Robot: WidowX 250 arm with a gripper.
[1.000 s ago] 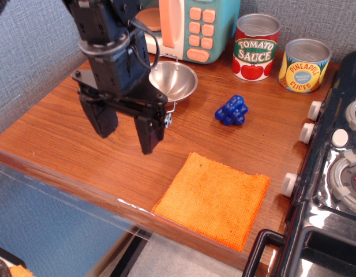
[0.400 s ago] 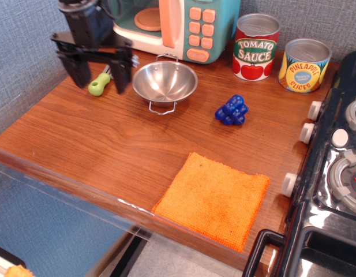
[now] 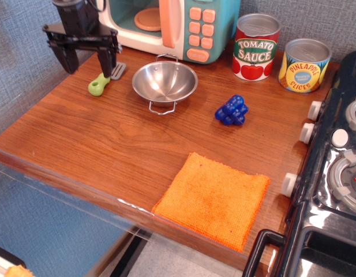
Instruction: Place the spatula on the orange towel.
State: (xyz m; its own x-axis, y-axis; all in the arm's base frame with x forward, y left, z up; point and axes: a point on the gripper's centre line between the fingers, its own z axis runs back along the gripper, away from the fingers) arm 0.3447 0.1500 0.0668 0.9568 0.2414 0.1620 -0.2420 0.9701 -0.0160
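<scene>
Next, the gripper grabs the spatula by its lime-green handle (image 3: 98, 86) to place the spatula on the orange towel (image 3: 213, 198).
The spatula (image 3: 101, 82) lies on the wooden counter at the far left, its lime-green handle toward me and its grey blade partly behind a finger. My gripper (image 3: 87, 65) hangs open just above and behind it, right finger over its neck and left finger well off to its left, empty. The orange towel (image 3: 213, 198) lies flat at the counter's front edge, right of centre, far from the gripper.
A steel bowl (image 3: 164, 81) stands right of the spatula. A blue bumpy toy (image 3: 232, 110) lies mid-counter. A toy microwave (image 3: 172, 26), a tomato sauce can (image 3: 255, 46) and a pineapple can (image 3: 304, 64) line the back. A toy stove (image 3: 337, 167) borders the right.
My gripper has moved from the counter's middle left to the far back-left, over the spatula, which it had hidden before. It stays open.
</scene>
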